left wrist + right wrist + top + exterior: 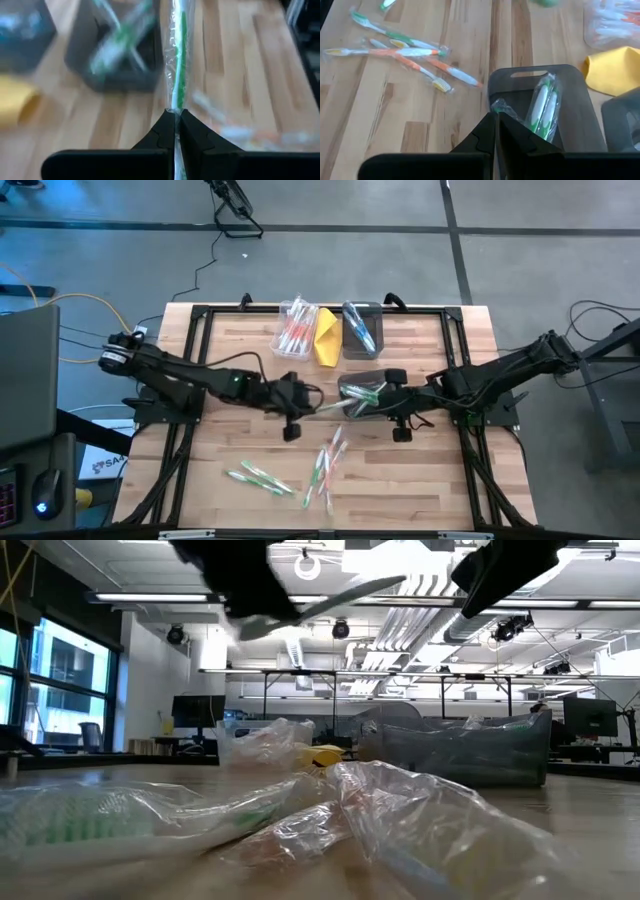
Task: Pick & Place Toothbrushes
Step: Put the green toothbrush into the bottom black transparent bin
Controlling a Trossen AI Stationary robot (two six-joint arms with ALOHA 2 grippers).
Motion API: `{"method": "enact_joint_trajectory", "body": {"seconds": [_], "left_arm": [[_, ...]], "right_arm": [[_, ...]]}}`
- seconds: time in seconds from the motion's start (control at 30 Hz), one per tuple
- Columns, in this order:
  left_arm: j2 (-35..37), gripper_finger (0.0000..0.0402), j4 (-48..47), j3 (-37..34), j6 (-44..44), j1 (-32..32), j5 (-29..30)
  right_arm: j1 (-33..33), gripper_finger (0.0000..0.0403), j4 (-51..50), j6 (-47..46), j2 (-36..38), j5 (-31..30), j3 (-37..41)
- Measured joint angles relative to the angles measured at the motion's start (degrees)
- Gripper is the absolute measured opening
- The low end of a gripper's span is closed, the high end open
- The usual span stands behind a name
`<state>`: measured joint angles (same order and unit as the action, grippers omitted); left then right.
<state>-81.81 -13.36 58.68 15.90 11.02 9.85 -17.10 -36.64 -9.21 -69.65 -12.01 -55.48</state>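
Observation:
I will keep holding the green toothbrush with my left gripper and should first move it about 16 cm across, over the grey bin, and about 7 cm down. It is beside and above the grey bin, so it would miss if I let go now.
My left gripper is shut on a green toothbrush in a clear wrapper, held above the table beside a grey bin that has green toothbrushes in it. My right gripper hangs shut and empty over that bin's near edge. More wrapped toothbrushes lie loose on the wooden table toward its near edge, green and orange ones mixed. In the low view the held toothbrush shows high up between the two arms. My left gripper pinches one end of the wrapped green toothbrush between its two fingertips. The fingers come from the table's left, slanting down, and the toothbrush runs on ahead in line with them. It is lifted clear of the table, its free end toward the grey bin.
At the far side stand a clear bin of orange toothbrushes, a yellow folded thing and a grey bin with blue ones. A black frame runs round the table's edges. Crumpled clear wrappers fill the low view's foreground.

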Motion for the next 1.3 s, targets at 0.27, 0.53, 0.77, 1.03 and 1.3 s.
{"method": "enact_joint_trajectory", "body": {"seconds": [0.27,0.53,0.77,1.03,1.3], "left_arm": [[-3.2,0.0002,11.8,0.0,-0.7,-6.4,-0.2],[-9.5,0.0002,28.1,0.0,-0.7,-9.5,-5.1],[-17.0,0.0002,35.1,2.5,-0.6,-9.9,-6.1],[-24.2,0.0002,35.5,9.0,-2.6,-10.0,-5.9],[-29.6,0.0002,35.6,10.5,1.5,-9.9,-0.7]], "right_arm": [[-1.9,0.0015,-0.2,-0.2,0.9,0.2,0.0],[-5.1,0.0015,-0.2,-0.1,3.5,0.0,0.0],[-5.4,0.0015,0.0,0.0,4.5,-0.7,0.0],[-5.4,0.0015,0.1,-0.1,4.5,-3.1,0.0],[-5.4,0.0015,0.4,-0.2,4.5,-3.3,0.0]]}}
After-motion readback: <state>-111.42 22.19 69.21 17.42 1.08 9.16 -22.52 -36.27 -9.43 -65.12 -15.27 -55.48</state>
